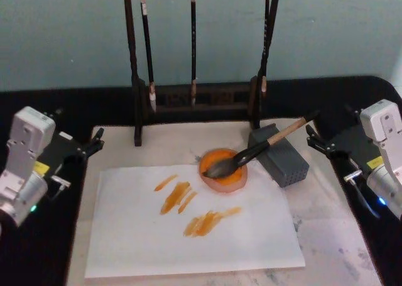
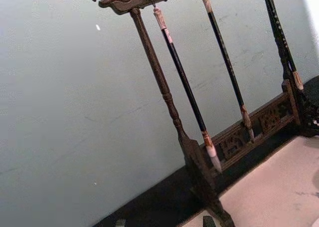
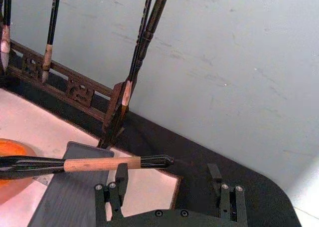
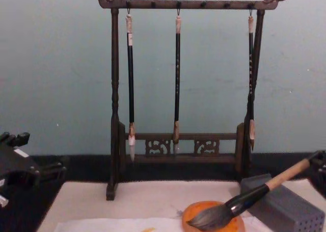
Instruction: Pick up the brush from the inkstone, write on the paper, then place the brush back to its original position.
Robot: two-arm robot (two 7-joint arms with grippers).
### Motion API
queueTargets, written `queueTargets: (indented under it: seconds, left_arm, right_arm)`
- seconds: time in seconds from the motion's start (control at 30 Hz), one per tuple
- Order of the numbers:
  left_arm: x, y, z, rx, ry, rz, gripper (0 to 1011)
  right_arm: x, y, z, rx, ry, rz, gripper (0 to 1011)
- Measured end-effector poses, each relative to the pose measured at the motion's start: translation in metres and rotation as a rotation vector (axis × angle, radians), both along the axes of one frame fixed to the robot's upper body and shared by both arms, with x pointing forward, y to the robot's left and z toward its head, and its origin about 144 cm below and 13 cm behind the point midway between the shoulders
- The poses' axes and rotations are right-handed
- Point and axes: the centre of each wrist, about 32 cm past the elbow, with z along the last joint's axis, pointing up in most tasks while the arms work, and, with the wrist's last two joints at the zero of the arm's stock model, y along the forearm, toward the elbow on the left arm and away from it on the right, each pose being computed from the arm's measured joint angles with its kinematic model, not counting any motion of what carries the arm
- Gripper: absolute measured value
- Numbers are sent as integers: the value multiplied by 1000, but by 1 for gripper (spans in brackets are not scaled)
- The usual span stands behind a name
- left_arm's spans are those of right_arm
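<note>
My right gripper should next take hold of the brush by its tan handle near the black end (image 4: pixel 300 166), since the brush's dark bristles are resting in the orange inkstone.
The brush (image 1: pixel 251 154) lies slanted, its dark bristles in the round orange inkstone (image 1: pixel 223 176) and its tan handle propped on a grey perforated block (image 1: pixel 279 155). The white paper (image 1: pixel 188 226) lies flat in front of the inkstone and carries several orange strokes. My left gripper (image 1: pixel 94 142) stands open at the mat's left edge, with nothing in it. My right gripper (image 1: pixel 313 139) stands open at the right, just in front of the brush's black end. In the right wrist view the right gripper (image 3: pixel 168 184) is open, a little short of the brush handle (image 3: pixel 99 163), with the inkstone (image 3: pixel 11 159) at the edge.
A dark wooden rack (image 1: pixel 195 97) with three thin hanging brushes stands behind the beige mat (image 1: pixel 326 223). The grey block (image 4: pixel 285 207) sits right of the inkstone (image 4: pixel 214 221). A black table surface borders the mat on both sides.
</note>
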Motion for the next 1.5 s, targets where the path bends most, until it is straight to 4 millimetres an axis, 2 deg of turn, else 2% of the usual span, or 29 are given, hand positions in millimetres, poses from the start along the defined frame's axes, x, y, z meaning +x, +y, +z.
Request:
queueTargets:
  seconds: [0.23, 0.43, 0.93, 1.23, 1.5]
  left_arm:
    - [0, 0, 0, 0, 0, 0, 1001]
    - [0, 0, 0, 0, 0, 0, 1001]
    - [0, 0, 0, 0, 0, 0, 1001]
    - [0, 0, 0, 0, 0, 0, 1001]
    - [0, 0, 0, 0, 0, 0, 1001]
  right_arm:
    - [0, 0, 0, 0, 0, 0, 1000]
    - [-7, -2, 5, 74, 11, 16, 1000]
    - [-29, -1, 7, 496, 91, 5, 1000]
    - [-47, -5, -5, 746, 156, -15, 1000]
    - [-47, -13, -17, 892, 226, 5, 1000]
